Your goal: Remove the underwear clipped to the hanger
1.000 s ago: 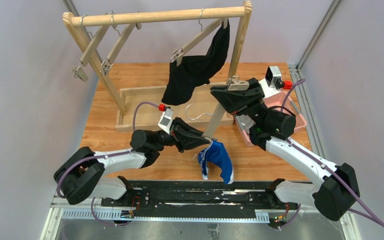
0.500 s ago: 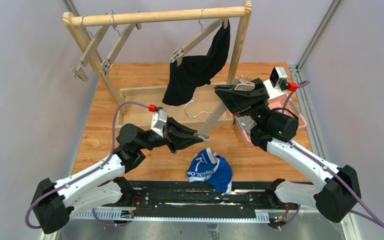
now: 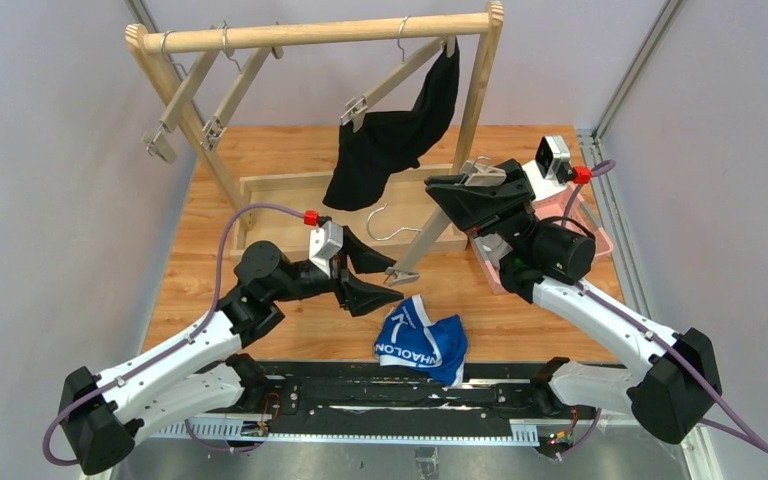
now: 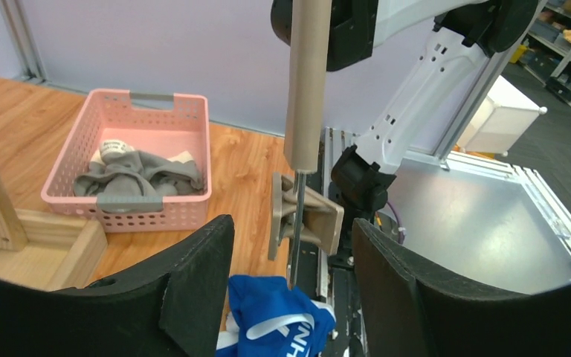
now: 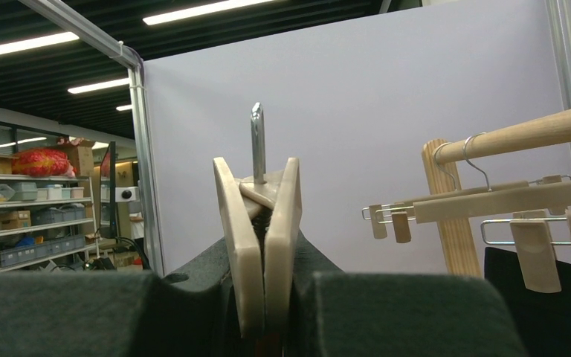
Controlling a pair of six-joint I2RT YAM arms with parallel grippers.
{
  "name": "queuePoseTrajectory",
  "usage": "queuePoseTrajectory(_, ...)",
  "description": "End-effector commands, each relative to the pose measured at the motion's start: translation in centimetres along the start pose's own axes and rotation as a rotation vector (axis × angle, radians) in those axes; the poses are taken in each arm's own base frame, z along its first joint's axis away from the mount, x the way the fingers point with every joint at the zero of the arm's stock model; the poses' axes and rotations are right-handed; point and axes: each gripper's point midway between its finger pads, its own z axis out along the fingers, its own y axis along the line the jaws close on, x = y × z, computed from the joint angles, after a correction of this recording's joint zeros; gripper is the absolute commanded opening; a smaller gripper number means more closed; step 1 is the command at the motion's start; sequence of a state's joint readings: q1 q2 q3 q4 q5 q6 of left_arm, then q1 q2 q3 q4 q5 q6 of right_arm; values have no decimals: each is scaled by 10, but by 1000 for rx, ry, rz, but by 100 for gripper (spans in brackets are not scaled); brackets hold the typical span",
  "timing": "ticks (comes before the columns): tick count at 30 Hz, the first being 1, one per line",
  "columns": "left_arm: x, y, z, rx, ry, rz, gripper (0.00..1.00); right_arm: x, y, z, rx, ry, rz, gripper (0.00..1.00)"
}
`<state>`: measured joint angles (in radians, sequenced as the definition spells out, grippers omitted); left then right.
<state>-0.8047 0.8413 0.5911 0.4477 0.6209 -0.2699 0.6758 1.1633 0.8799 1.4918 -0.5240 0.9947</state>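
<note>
The hanger's bar end (image 3: 404, 268) by the lower clip is the part my left gripper will grip next. The hanger's hook then stays free to hang on the rack (image 3: 320, 33).
The bright blue underwear (image 3: 420, 340) lies loose on the table near the front edge, under my left gripper (image 3: 395, 285), and shows between the open fingers (image 4: 275, 320). That gripper (image 4: 294, 260) is open around the lower clip (image 4: 305, 216) of a wooden hanger (image 3: 435, 228) without touching it. My right gripper (image 3: 480, 180) is shut on the hanger's upper clip (image 5: 260, 238) and holds the hanger slanted in the air. The black underwear (image 3: 390, 140) hangs clipped to a hanger on the rack. The grey-beige underwear (image 4: 134, 175) lies in the pink basket (image 4: 149, 100).
The wooden rack (image 3: 320, 35) stands at the back, with empty clip hangers (image 3: 195, 105) at its left end and a wooden tray base (image 3: 290, 185) below. The pink basket (image 3: 600, 240) sits at the right, behind my right arm.
The blue underwear dropped from the hanger's lower clip onto the table. My left gripper opened and pulled back to the left. The right gripper kept hold of the hanger.
</note>
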Motion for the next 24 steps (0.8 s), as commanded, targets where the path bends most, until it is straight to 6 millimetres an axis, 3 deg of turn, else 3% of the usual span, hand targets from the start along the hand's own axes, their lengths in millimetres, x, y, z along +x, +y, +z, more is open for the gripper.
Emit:
queuePoseTrajectory(1,-35,-6,4,11,-72,78,66,-9,22,7,-75,-26,-26,1)
queuePoseTrajectory(19,-78,-1,16,-8,-224,90,61,-1,23,8,-85,-10,-8,0)
queuePoseTrajectory(24,-81,3,24,-1,-234,69,52,-1,24,8,-87,-12,-13,1)
